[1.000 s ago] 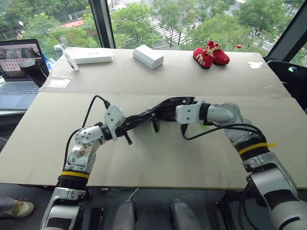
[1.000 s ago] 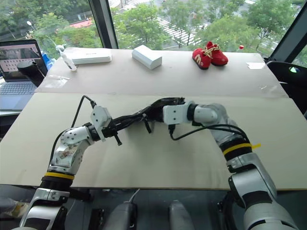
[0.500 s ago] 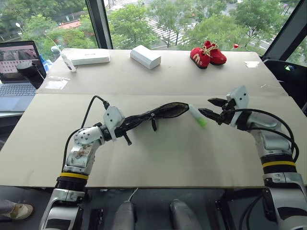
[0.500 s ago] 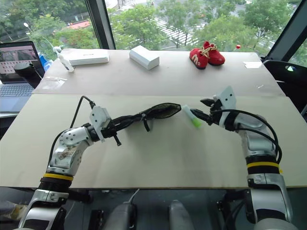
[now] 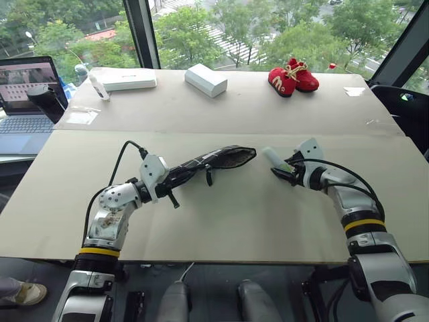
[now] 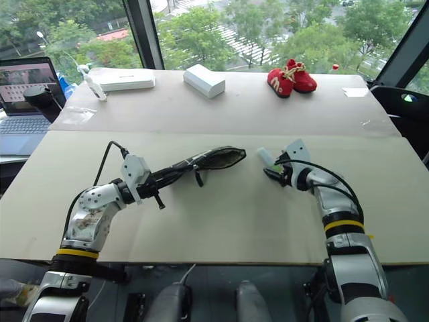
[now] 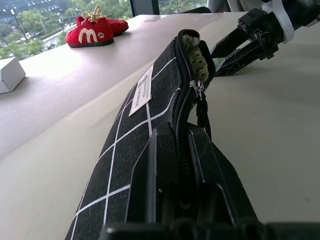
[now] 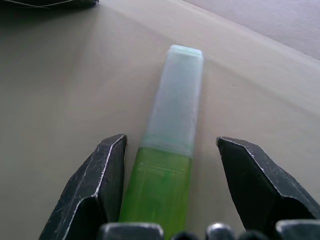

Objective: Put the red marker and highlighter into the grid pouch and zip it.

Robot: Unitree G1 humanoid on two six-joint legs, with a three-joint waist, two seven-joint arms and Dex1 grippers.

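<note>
My right fingers are down beside the highlighter's green body, ready to close.
My left gripper (image 5: pixel 172 182) is shut on the near end of the grid pouch (image 5: pixel 209 160), black with white lines. It holds the pouch on edge, zipper side up, just over the table. The far end of the pouch gapes open, and the zipper pull (image 7: pixel 199 90) with its strap hangs close to that mouth. The highlighter (image 8: pixel 175 110) lies flat on the table right of the pouch mouth, pale cap pointing away from the wrist. My right gripper (image 5: pixel 281 168) is open and low, one finger on each side of the green body without touching it. The red marker is out of view.
At the back of the table are a pair of small red shoes (image 5: pixel 293 76), a white box (image 5: pixel 206 79) and a flat white box (image 5: pixel 127 79). A laptop (image 5: pixel 27 94) stands off the table's left edge. A seam (image 5: pixel 348 134) crosses the table behind the arms.
My right gripper left the pouch mouth, swung right and down, rolled over, and now straddles the highlighter. The left gripper keeps its hold on the pouch in about the same place.
</note>
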